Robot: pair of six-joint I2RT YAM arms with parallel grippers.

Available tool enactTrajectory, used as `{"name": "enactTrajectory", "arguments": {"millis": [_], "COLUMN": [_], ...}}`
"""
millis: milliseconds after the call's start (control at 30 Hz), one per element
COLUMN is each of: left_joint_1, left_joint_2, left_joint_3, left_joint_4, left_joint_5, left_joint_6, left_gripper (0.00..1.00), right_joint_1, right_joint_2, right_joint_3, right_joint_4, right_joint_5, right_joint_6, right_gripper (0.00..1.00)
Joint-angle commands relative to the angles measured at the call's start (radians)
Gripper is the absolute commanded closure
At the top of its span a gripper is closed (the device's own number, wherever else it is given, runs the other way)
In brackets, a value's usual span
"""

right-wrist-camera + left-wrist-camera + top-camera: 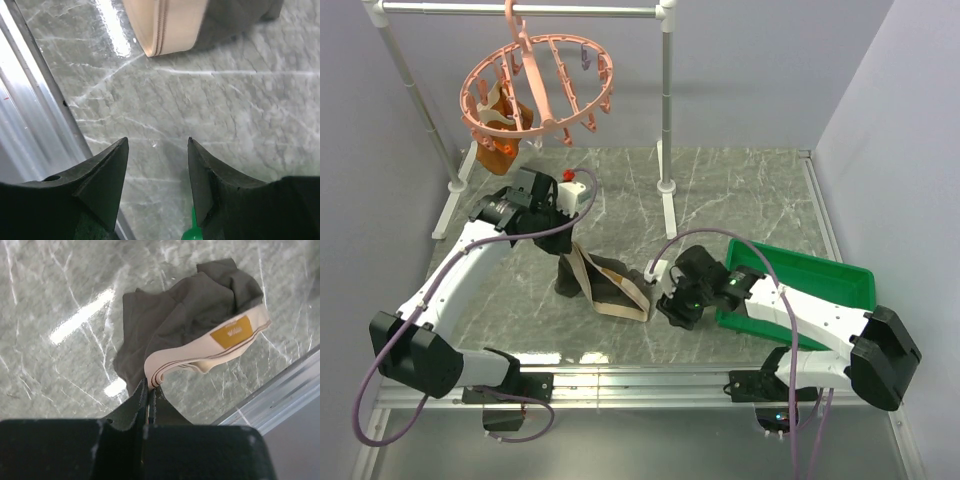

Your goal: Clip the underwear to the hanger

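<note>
The robot's right gripper will next grab the waistband of the underwear at the end opposite the left gripper. The waistband will then be spread straight for clipping.
The underwear (605, 285), dark olive-brown with a light tan waistband (210, 347), lies mostly on the marble table with one end lifted. My left gripper (149, 385) is shut on the waistband's edge and holds that end up above the table (570, 243). My right gripper (157, 142) is open with nothing between its fingers; it hovers low over the table just right of the underwear (165, 25), near the front rail. The hanger (535, 85), a salmon-pink ring with small clips, hangs from the rack bar at the back left, apart from both grippers.
An orange-brown garment (500, 150) hangs clipped to the ring's left side. The white pipe rack (665, 100) stands at the back. A green tray (800, 285) sits at the right under my right arm. A metal rail (640, 380) runs along the front edge.
</note>
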Motion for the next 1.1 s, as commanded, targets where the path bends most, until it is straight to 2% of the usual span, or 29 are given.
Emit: {"name": "enactTrajectory", "arguments": {"millis": [0,367,667,933,1000,1067], "left_joint_1": [0.025,0.112,0.186,0.226,0.230,0.232], "left_joint_2": [0.019,0.118,0.153,0.153,0.145,0.142], "left_joint_3": [-0.002,-0.030,-0.031,-0.056,-0.064,-0.073], "left_joint_4": [0.030,0.068,0.091,0.104,0.108,0.107], "left_joint_5": [0.045,0.113,0.147,0.206,0.208,0.209], "left_joint_6": [-0.060,-0.115,-0.124,-0.123,-0.119,-0.113], "left_gripper": [1.00,1.00,1.00,1.00,1.00,0.99], "right_joint_1": [0.087,0.256,0.269,0.269,0.269,0.269], "right_joint_2": [0.011,0.220,0.380,0.547,0.568,0.602], "right_joint_3": [0.001,0.088,0.185,0.312,0.321,0.335], "right_joint_4": [0.141,0.196,0.206,0.133,0.129,0.117], "right_joint_5": [0.121,0.245,0.300,0.336,0.362,0.371], "right_joint_6": [-0.011,0.067,0.136,0.169,0.170,0.170], "right_gripper": [0.42,0.43,0.44,0.46,0.49,0.62]}}
